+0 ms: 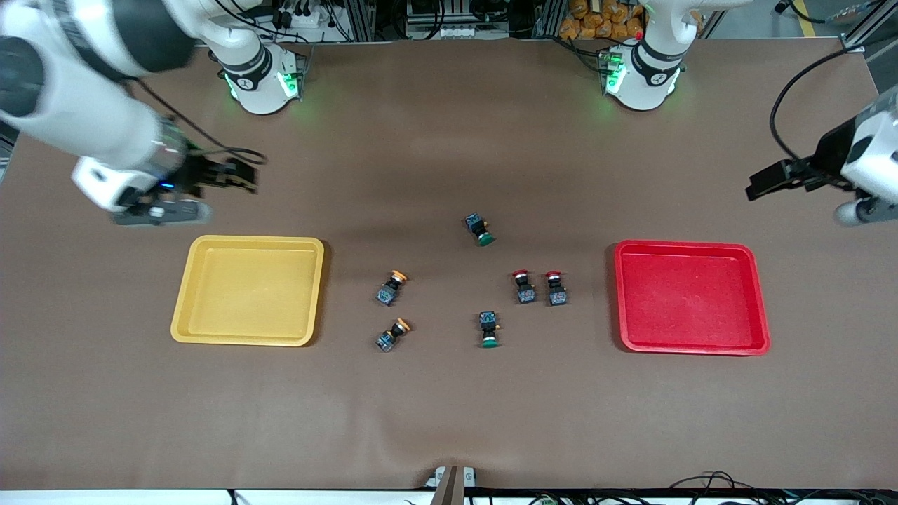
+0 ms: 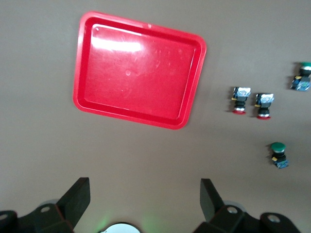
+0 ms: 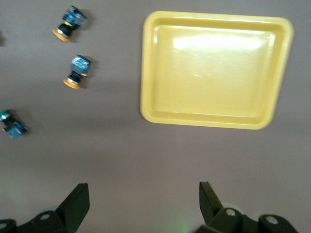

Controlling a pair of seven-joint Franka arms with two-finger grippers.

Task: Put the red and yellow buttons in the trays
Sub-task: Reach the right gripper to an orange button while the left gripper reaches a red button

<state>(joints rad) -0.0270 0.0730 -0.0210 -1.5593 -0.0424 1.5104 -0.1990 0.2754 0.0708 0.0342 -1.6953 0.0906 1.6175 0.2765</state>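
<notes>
The right gripper takes hold of the yellow-capped button by its blue switch body (image 1: 386, 294) (image 3: 81, 65) next, to place that button in the yellow tray.
Two yellow-capped buttons (image 1: 391, 287) (image 1: 391, 335) lie on the table beside the yellow tray (image 1: 184, 294). Two red-capped buttons (image 1: 523, 286) (image 1: 555, 287) lie side by side next to the red tray (image 1: 761, 301). My right gripper (image 1: 238, 175) is open and empty over bare table near the yellow tray. Its wrist view shows the yellow tray (image 3: 214, 68) and both yellow buttons (image 3: 70, 23) (image 3: 77, 70). My left gripper (image 1: 761, 184) is open and empty over bare table near the red tray. Its wrist view shows the red tray (image 2: 138, 70) and both red buttons (image 2: 240, 99) (image 2: 264, 105).
Two green-capped buttons lie mid-table, one (image 1: 480, 229) farther from the front camera than the red pair, one (image 1: 489, 330) nearer. Both trays hold nothing. The arm bases (image 1: 259, 77) (image 1: 642, 70) stand at the table's edge farthest from the front camera.
</notes>
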